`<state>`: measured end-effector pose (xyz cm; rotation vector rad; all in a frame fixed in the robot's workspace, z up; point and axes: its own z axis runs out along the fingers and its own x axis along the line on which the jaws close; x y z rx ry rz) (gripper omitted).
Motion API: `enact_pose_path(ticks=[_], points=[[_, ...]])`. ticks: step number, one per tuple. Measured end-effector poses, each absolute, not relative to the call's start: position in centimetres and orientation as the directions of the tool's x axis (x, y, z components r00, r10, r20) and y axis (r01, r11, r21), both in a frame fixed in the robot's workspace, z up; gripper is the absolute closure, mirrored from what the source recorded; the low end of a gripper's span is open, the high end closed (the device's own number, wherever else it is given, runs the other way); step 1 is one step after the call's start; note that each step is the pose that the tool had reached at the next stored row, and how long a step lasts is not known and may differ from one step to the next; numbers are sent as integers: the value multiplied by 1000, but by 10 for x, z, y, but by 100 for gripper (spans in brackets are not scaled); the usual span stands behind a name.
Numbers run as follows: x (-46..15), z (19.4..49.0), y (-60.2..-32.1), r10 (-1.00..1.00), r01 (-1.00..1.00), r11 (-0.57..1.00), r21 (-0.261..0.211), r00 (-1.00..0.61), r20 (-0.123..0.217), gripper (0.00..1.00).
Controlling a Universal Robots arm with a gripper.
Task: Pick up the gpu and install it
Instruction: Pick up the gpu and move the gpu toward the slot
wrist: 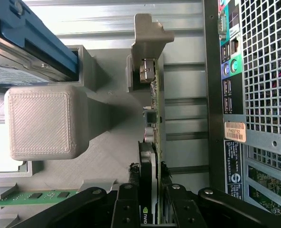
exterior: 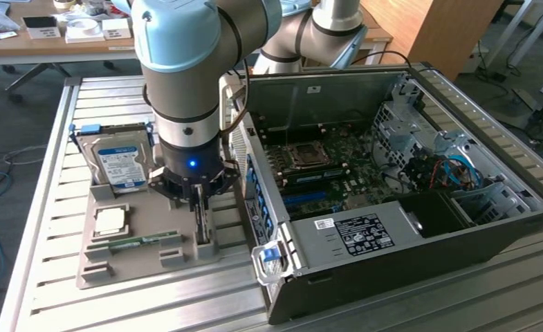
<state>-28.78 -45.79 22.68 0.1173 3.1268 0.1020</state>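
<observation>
The GPU's metal bracket [wrist: 147, 39] is bent and stepped, so my gripper is holding the GPU by its black fan end [wrist: 149, 187], where two flat sides are opposite each other.
The gpu [exterior: 203, 225] stands on edge in a slot of the grey holder tray [exterior: 124, 273], close beside the open computer case [exterior: 391, 173]. In the wrist view the gpu [wrist: 152, 137] is a thin dark card with a green board edge, and its metal bracket end sits against a grey post. My gripper [exterior: 196, 200] is lowered straight onto the card. Its black fingers [wrist: 128, 209] hold the card's near end, one on each face, with no gap. The gripper [wrist: 152, 211] is closed on the card.
The tray also carries a hard drive [exterior: 119, 166] with a blue-white label, a square processor [exterior: 111, 221] and a green memory stick [exterior: 137, 242]. The case's rear port panel [wrist: 230, 71] stands right next to the card. A slatted metal table [exterior: 50, 207] lies under everything.
</observation>
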Motion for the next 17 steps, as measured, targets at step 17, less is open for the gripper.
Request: enact_pose_path(ticks=[17], points=[[-288, 227, -458, 30, 30, 997, 66, -1000, -9, 73]])
